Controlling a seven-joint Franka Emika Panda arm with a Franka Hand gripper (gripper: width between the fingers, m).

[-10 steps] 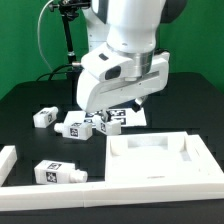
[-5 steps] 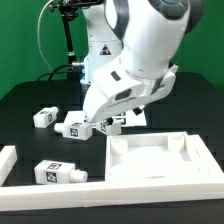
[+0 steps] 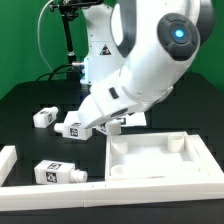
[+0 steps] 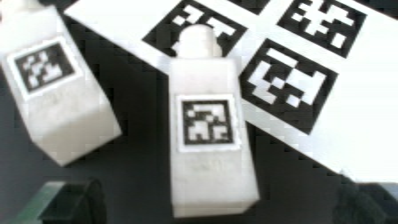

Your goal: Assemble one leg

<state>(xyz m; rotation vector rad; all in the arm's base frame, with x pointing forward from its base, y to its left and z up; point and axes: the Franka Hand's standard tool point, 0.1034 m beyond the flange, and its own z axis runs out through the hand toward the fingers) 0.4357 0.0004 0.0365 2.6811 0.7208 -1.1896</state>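
Note:
I will next grab the white leg across its wide end, so its narrow end is free for the panel.
In the wrist view a white leg (image 4: 214,125) with a black-and-white tag lies straight between my gripper's (image 4: 222,207) dark fingers (image 4: 71,205). The jaws stand open with a gap on each side of the leg. A second tagged leg (image 4: 54,85) lies beside it. In the exterior view the gripper is low and mostly hidden behind the arm, over the leg (image 3: 112,124) by the marker board. Other legs lie at the exterior view's left (image 3: 43,117), next to it (image 3: 72,127), and near the front (image 3: 58,171).
The marker board (image 4: 294,55) with several tags lies just beyond the legs. A large flat white panel (image 3: 160,160) with a raised rim sits at the exterior view's front right. A white L-shaped rail (image 3: 10,160) runs along the front left.
The arm has tilted and swung over, its body now leaning to the exterior view's right while the wrist end has come down toward the legs by the marker board. The legs have not moved.

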